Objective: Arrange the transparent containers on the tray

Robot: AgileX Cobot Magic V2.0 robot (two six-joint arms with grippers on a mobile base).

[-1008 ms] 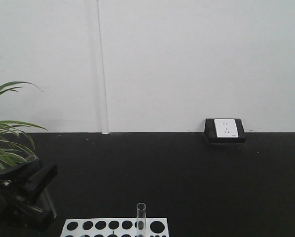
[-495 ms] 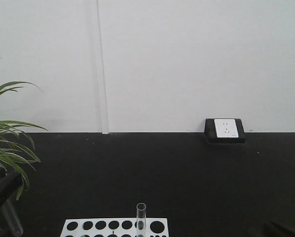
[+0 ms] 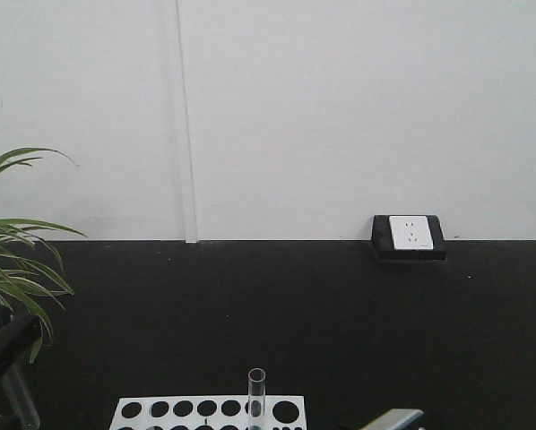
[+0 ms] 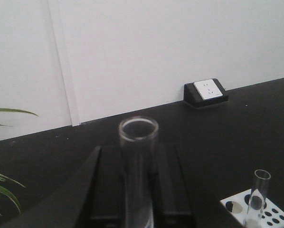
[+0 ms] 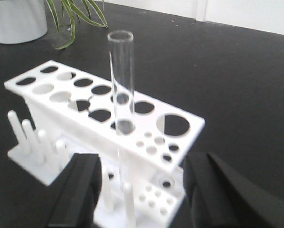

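The right gripper grabs the clear test tube by its upper length above the rack next, to arrange the tube on the tray.
One clear test tube (image 4: 138,161) stands upright between the black fingers of my left gripper (image 4: 138,190), which is shut on it. In the front view this gripper (image 3: 4,354) sits at the far left edge with the tube (image 3: 19,399) hanging below it. The second test tube (image 5: 122,80) stands upright in a hole of the white holed rack (image 5: 52,95), also seen as a tube (image 3: 256,394) at the bottom of the front view. My right gripper (image 5: 142,190) is open, close in front of the rack, its fingers (image 5: 82,190) apart from this tube. The yellow tray is out of view.
A green plant (image 3: 12,260) in a white pot (image 5: 16,19) stands at the left, close to my left arm. A white wall socket (image 3: 409,235) in a black housing sits at the back against the wall. The table surface is black.
My left gripper with its tube moved left and down toward the frame's edge, then held still. Part of my right arm has come into the bottom of the front view.
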